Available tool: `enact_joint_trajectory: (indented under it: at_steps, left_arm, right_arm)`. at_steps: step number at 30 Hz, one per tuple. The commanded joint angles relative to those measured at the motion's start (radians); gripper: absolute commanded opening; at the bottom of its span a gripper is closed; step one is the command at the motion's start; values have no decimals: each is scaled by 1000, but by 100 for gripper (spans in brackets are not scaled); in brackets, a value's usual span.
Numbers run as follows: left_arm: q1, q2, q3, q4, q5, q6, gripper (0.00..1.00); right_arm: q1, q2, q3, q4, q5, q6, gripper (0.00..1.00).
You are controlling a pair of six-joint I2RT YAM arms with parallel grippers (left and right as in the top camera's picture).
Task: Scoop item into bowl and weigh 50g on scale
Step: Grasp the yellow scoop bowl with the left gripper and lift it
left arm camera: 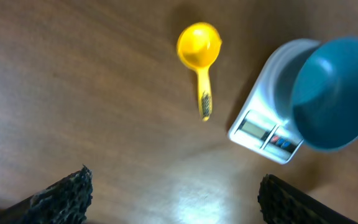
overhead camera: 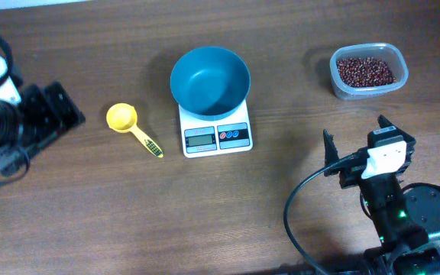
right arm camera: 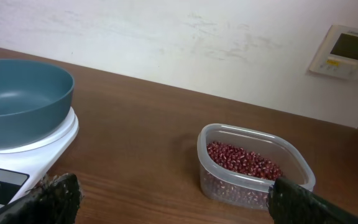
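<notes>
I need to grab the yellow measuring scoop with my left gripper next, by its bowl end's rim (overhead camera: pixel 121 118) (left arm camera: pixel 199 46). The handle then stays free to hand over to my right gripper.
The teal-blue bowl (overhead camera: pixel 209 80) stands empty on the white scale (overhead camera: pixel 216 136) at the table's middle. The red-brown beans (overhead camera: pixel 367 71) lie in a clear tub (overhead camera: pixel 334 72) at the back right. My left gripper (overhead camera: pixel 66 108) is open and empty at the far left. In its wrist view (left arm camera: pixel 174 186) it hangs over bare wood, with the bowl (left arm camera: pixel 334 93) and scale (left arm camera: pixel 260 127) ahead. My right gripper (overhead camera: pixel 355 131) is open and empty, in front of the tub. Its wrist view (right arm camera: pixel 173 186) shows the beans (right arm camera: pixel 241 158), the bowl (right arm camera: pixel 17 99) and the scale (right arm camera: pixel 17 162).
A yellow measuring scoop (overhead camera: pixel 132 127) lies on the wood between my left gripper and the scale, bowl end to the back left. It also shows in the left wrist view (left arm camera: pixel 199 50). A black cable (overhead camera: pixel 296 221) loops beside the right arm.
</notes>
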Motion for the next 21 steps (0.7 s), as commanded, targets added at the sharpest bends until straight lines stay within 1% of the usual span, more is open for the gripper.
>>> enact_joint_trajectory:
  at_steps: [1, 7, 11, 13, 15, 16, 17, 18, 21]
  left_arm:
    - [5, 84, 56, 31, -13, -99, 89]
    - [-43, 260, 56, 116, -13, -133, 90]
    - [-76, 414, 55, 162, -14, -140, 99]
    - [-76, 477, 55, 174, -14, -140, 99]
    - [-76, 550, 55, 222, -14, -140, 100]
    - [-76, 593, 55, 249, -14, -140, 89]
    - [-76, 631, 55, 274, -14, -140, 84]
    - [-76, 651, 55, 284, -14, -143, 84]
    - [-76, 739, 55, 329, -14, -143, 75]
  right_arm:
    - [8, -2, -9, -3, 5, 1, 99]
    - [8, -2, -9, -3, 5, 1, 99]
    - [8, -2, -9, -3, 5, 1, 99]
    - [8, -2, -9, -3, 5, 1, 99]
    - [8, -2, -9, -3, 5, 1, 99]
    - [8, -2, -9, -3, 5, 1, 99]
    - [8, -2, -9, -3, 5, 1, 99]
    - [8, -2, -9, -3, 5, 1, 99]
    - [8, -2, -9, -3, 5, 1, 99]
